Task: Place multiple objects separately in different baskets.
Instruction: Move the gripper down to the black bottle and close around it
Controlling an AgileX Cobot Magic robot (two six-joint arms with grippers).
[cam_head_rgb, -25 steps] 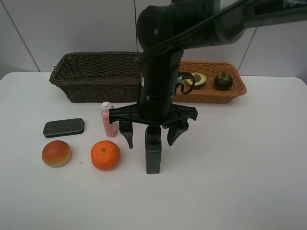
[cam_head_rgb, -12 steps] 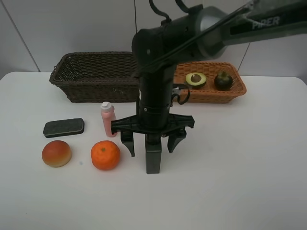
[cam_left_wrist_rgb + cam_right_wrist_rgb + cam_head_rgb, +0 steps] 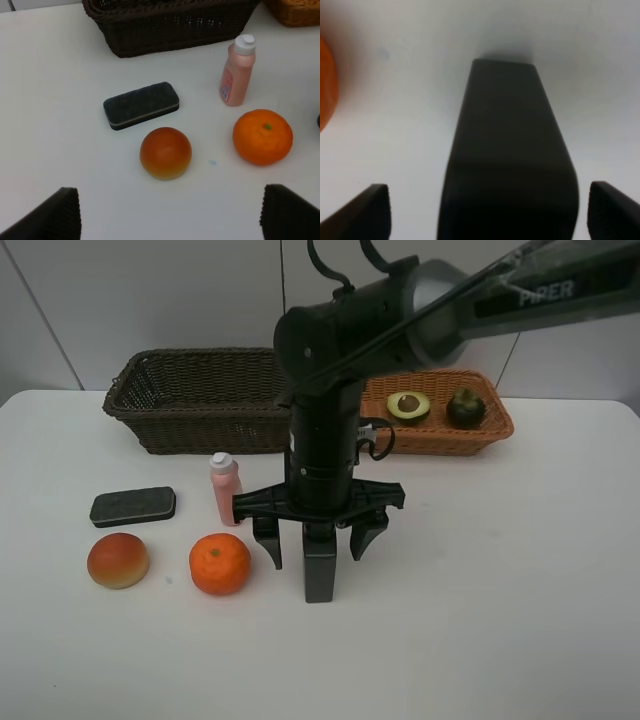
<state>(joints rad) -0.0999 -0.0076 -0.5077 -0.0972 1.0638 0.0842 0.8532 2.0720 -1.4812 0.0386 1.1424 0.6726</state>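
The right gripper's fingers reach down on either side of the black bottle above the white table, so the right gripper needs to close. Closing now would catch the bottle.
My right gripper (image 3: 318, 546) reaches across the middle and hangs open over the upright black bottle (image 3: 320, 578), one finger on each side and neither touching it. The right wrist view shows the black bottle (image 3: 507, 145) between the spread fingertips (image 3: 372, 210). To its left stand the orange (image 3: 220, 563), the peach-coloured fruit (image 3: 118, 560), the dark eraser (image 3: 133, 506) and the pink bottle (image 3: 226, 488). The halved avocado (image 3: 408, 405) and mangosteen (image 3: 465, 407) lie in the light basket (image 3: 440, 440). My left gripper (image 3: 172, 220) is open above the table near the peach fruit (image 3: 165, 152).
The dark brown basket (image 3: 200, 410) stands at the back left, beside the light one, and its inside is not fully visible. The right arm's black body hides part of both baskets. White table surface lies to the right of the black bottle and along the front.
The right gripper has come down a little, so its open fingers now reach lower on both sides of the black bottle. The objects have not moved.
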